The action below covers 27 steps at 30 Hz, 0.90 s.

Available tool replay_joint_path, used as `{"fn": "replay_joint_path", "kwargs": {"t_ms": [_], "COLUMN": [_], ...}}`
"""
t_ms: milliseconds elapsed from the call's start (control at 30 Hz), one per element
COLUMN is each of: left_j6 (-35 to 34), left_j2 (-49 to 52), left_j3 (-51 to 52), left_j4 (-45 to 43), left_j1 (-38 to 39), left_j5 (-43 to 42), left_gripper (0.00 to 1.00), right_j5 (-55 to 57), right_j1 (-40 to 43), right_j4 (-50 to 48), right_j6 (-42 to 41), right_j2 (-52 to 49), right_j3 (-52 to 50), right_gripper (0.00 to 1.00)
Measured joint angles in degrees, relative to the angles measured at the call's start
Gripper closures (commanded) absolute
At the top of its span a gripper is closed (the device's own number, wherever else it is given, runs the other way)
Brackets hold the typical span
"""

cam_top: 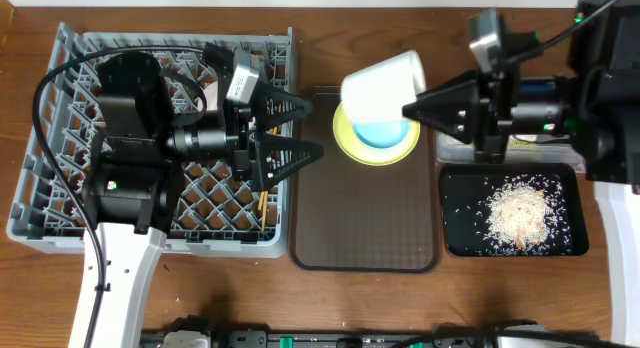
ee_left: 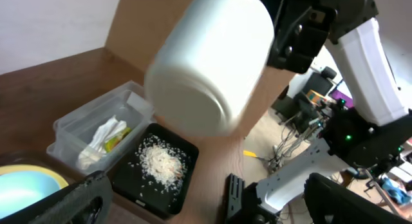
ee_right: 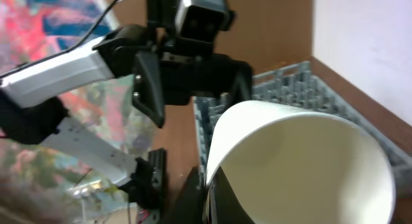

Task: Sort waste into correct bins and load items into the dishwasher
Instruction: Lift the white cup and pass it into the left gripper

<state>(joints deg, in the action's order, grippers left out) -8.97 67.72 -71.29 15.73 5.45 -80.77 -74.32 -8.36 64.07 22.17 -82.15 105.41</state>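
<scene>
Next, my left gripper grabs the white cup [cam_top: 382, 85] by its outer side from the cup's base side. This leaves the cup's rim free to load face-down in the rack.
My right gripper [cam_top: 412, 110] is shut on the rim of the white cup [cam_top: 382, 85] and holds it tilted in the air above the yellow plate [cam_top: 350, 140] and the light blue bowl [cam_top: 380, 134]. The wrist view shows the jaws [ee_right: 209, 185] pinching the white cup [ee_right: 302, 159]. My left gripper [cam_top: 298, 134] is open and empty at the right edge of the grey dish rack [cam_top: 70, 108], facing the white cup [ee_left: 212, 63]. Chopsticks [cam_top: 262, 203] lie in the rack. The clear tub [ee_left: 67, 121] holds the napkin [ee_left: 103, 137] and wrapper [ee_left: 119, 141]. Rice [cam_top: 520, 213] lies in the black tray [cam_top: 460, 238]. The white cup is empty.
The dark brown serving tray [cam_top: 365, 223] lies between the rack and the black tray, with the plate at its far end. The left arm's body covers much of the rack. The right arm [cam_top: 600, 98] hangs over the clear tub.
</scene>
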Motion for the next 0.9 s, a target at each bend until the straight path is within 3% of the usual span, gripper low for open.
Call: {"fn": "replay_joint_path", "kwargs": {"t_ms": [267, 433, 700, 900], "left_j6": [0.0, 0.0, -0.02, 0.0], "left_j2": [0.0, 0.04, 0.04, 0.09], "left_j3": [0.0, 0.0, 0.02, 0.02], "left_j4": [-2.1, -2.1, -2.12, -2.08], "left_j1": [0.0, 0.31, 1.03, 1.29], "left_j5": [-1.2, -0.57, -0.31, -0.17], "left_gripper": [0.02, 0.01, 0.07, 0.25], "right_j5": [-0.72, -1.03, -1.55, -1.79], "right_j1": [-7.56, -9.11, -10.95, -12.63], "right_j4": [-1.44, -3.93, -7.78, -8.24], "right_j6": [0.46, 0.5, 0.5, 0.5], "right_j2": [-3.76, -4.96, -5.27, -5.44], "right_j3": [-0.04, -0.07, -0.07, -0.07], "right_gripper": [0.99, 0.99, 0.99, 0.99]}}
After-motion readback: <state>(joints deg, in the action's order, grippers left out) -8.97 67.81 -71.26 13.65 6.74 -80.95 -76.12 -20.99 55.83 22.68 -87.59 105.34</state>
